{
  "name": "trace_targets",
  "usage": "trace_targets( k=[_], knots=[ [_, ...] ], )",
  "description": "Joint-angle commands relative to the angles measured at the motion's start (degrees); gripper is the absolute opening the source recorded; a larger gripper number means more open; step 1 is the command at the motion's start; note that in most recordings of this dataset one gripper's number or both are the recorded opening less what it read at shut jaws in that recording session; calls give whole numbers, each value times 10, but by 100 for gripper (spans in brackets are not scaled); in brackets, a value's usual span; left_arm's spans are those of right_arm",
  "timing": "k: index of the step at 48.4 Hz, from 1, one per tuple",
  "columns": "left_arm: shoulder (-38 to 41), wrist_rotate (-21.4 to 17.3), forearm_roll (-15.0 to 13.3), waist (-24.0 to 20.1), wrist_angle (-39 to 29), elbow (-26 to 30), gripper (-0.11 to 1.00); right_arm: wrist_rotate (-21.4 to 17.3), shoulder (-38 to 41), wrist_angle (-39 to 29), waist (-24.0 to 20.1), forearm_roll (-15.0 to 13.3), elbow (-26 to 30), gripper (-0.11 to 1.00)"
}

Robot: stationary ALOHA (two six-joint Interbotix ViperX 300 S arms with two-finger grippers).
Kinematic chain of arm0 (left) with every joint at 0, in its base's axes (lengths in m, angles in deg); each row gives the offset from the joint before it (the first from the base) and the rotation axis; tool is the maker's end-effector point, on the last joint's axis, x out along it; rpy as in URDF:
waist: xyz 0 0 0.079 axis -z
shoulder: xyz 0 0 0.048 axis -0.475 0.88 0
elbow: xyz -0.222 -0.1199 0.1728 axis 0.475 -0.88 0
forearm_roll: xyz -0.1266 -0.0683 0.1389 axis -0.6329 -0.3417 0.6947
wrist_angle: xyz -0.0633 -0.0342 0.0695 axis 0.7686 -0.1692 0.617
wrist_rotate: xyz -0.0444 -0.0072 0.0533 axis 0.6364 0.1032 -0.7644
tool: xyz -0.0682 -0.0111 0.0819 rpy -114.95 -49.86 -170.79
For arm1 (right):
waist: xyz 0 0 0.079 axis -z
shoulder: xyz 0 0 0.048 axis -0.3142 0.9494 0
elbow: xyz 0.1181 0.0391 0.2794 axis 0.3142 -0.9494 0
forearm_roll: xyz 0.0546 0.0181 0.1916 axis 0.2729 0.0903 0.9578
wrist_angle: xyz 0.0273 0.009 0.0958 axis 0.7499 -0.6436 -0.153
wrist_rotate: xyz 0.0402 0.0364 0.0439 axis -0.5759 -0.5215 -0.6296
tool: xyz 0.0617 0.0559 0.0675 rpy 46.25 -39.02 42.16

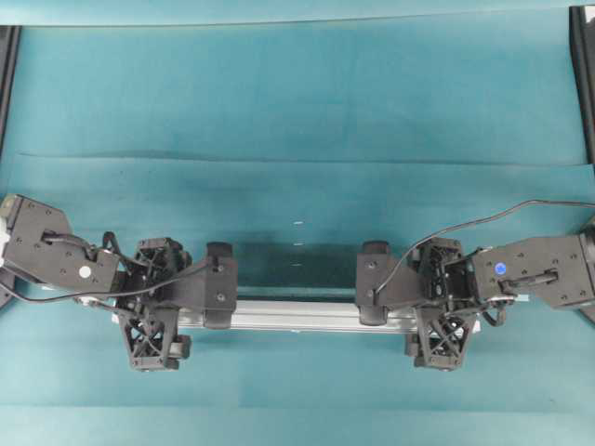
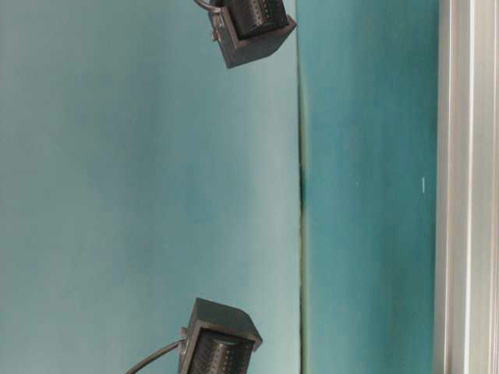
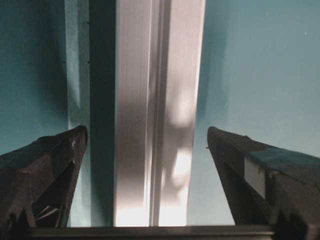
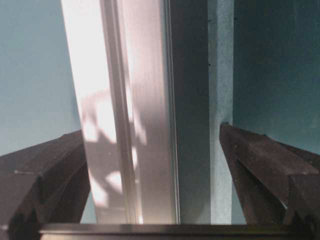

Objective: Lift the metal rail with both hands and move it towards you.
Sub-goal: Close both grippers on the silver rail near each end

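The metal rail (image 1: 297, 320) has its silver sides level with the fingers of my right gripper, so I should close now, and my fingers would hold the rail.
The metal rail (image 1: 297, 320) is a long silver grooved bar lying crosswise on the teal cloth, near the front. My left gripper (image 1: 220, 286) hangs over its left part and my right gripper (image 1: 374, 283) over its right part. In the left wrist view the rail (image 3: 160, 75) runs straight away between the two black fingers (image 3: 50, 165), with a gap on each side; the left gripper (image 3: 146, 132) is open. The right wrist view shows the same: the rail (image 4: 125, 75) between wide-apart fingers (image 4: 260, 165), the right gripper (image 4: 150, 132) open. In the table-level view the rail (image 2: 464, 187) fills the right edge.
A thin pale-blue tape strip (image 4: 220, 75) lies on the cloth alongside the rail, beyond a dark shadow band. Black frame posts stand at the far left (image 1: 7, 74) and far right (image 1: 584, 74). Thin black cables (image 1: 483, 221) trail from both arms.
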Motion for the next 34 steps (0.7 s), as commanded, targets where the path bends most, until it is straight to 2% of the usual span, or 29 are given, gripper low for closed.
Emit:
trace_targets(
  k=[1,7,10,14,20,22,34],
  knots=[
    [-4,2,1,-1,6,2,97,-1,6,4,-3,1,2,100],
    [-4,6,1,-1,13,1,94,-1,7,2,-2,1,3,99],
    [-5,6,1,0,13,0,87,4,8,1,-5,2,3,98],
    [-5,5,1,-1,13,-1,70,2,10,1,-8,1,3,91],
    [-7,-2,1,0,18,-7,34,-1,11,-2,-9,3,4,67],
    [-7,-2,1,0,22,-10,28,-2,11,-2,-8,3,6,64],
    [-10,3,1,0,33,-15,28,-4,13,1,-5,10,8,50]
  ],
)
